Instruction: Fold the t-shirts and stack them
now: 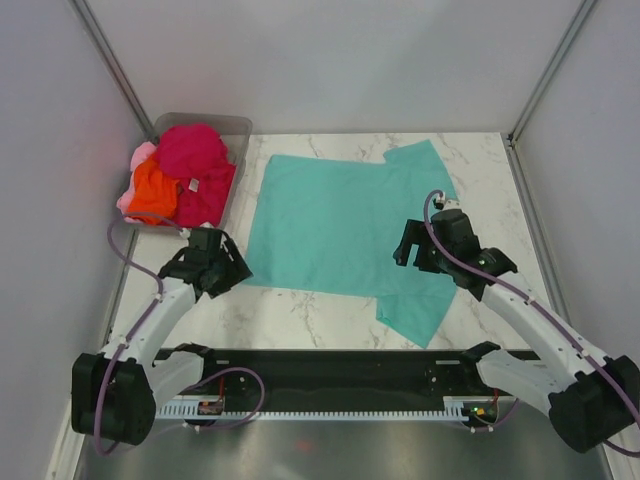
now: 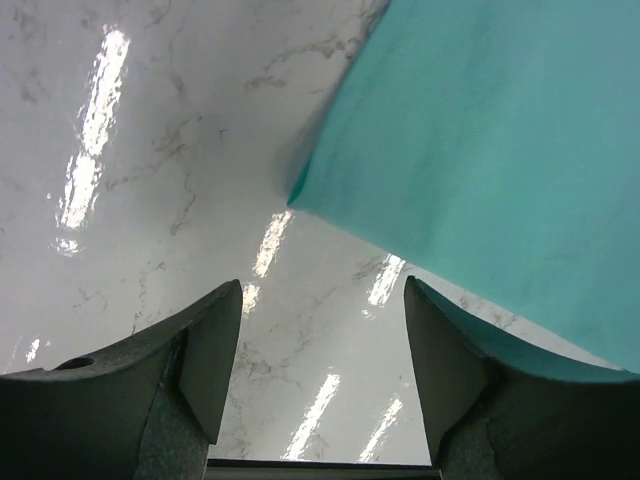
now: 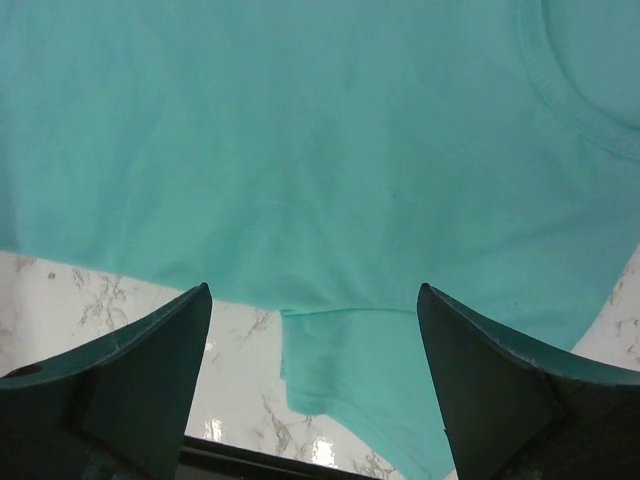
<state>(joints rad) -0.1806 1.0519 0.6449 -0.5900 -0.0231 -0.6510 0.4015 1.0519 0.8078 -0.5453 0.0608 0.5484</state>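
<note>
My right gripper grabs the teal t-shirt (image 1: pixel 335 230) by its near sleeve (image 1: pixel 415 304) next, at the sleeve's hemmed end, to fold the t-shirt's near side inward.
A teal t-shirt (image 1: pixel 335 230) lies spread flat on the marble table (image 1: pixel 290 315), sleeves toward the right side. My left gripper (image 1: pixel 222 268) is open and empty, hovering just off the shirt's near left corner (image 2: pixel 300 195). My right gripper (image 1: pixel 408 250) is open and empty above the shirt's right part, over the near sleeve (image 3: pixel 360 370). The teal cloth fills most of the right wrist view (image 3: pixel 300 140). A magenta-red shirt (image 1: pixel 192 150), an orange shirt (image 1: pixel 155 192) and a bit of light pink shirt (image 1: pixel 140 157) lie heaped in a clear bin (image 1: pixel 238 126).
The clear plastic bin stands at the back left by the left wall. A black rail (image 1: pixel 320 368) runs along the table's near edge between the arm bases. Grey walls close in the table on three sides.
</note>
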